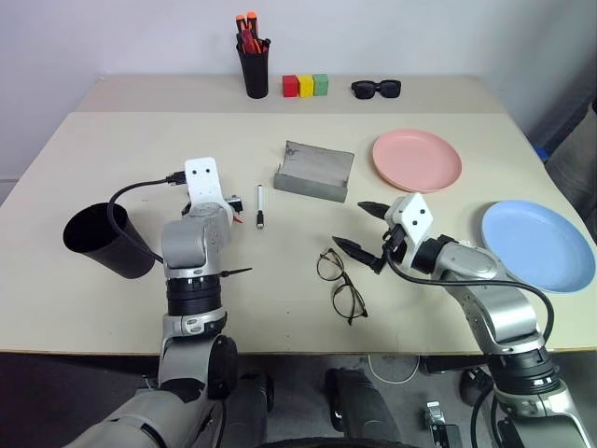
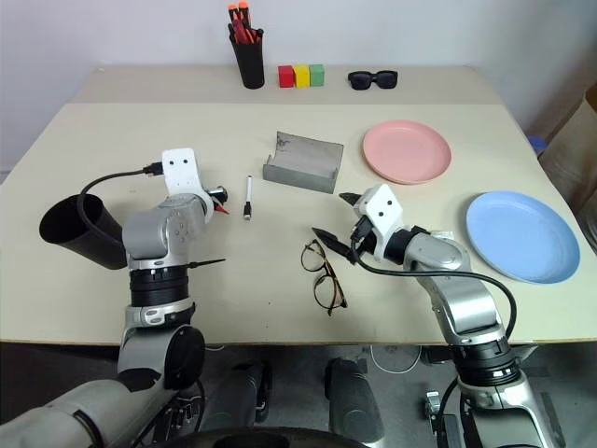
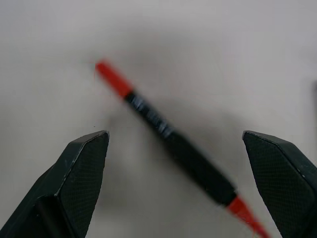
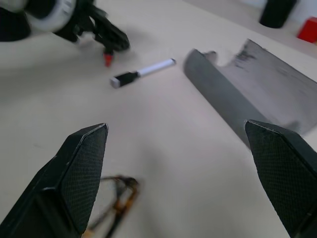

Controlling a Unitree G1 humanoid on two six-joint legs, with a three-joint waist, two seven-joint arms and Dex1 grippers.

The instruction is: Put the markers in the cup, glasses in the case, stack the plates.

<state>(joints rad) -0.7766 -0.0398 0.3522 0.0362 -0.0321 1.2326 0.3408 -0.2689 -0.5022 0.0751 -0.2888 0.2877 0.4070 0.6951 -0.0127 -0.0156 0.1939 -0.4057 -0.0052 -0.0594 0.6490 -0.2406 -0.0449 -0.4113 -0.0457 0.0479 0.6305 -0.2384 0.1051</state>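
My left gripper's fingers stand low beside the red marker's black middle in the left wrist view, so my left gripper closes on the marker next.
The red marker (image 3: 148, 111) with a black middle lies on the table between the fingers of my open left gripper (image 3: 174, 136), which hovers over it untouched. Just to its right lies the white marker (image 1: 260, 207). The black cup (image 1: 107, 241) stands at the far left. The wire-framed glasses (image 1: 338, 280) lie folded near the front edge. Above them, toward the case, my right gripper (image 1: 353, 224) hangs open and empty. The grey case (image 1: 312, 170) lies open mid-table. The pink plate (image 1: 417, 159) and the blue plate (image 1: 538, 245) sit apart at the right.
At the back stand a black pen holder (image 1: 254, 65) with orange-capped pens, three coloured blocks (image 1: 306, 86) and black sunglasses (image 1: 376, 89). A black cable (image 1: 126, 219) loops from my left wrist beside the cup.
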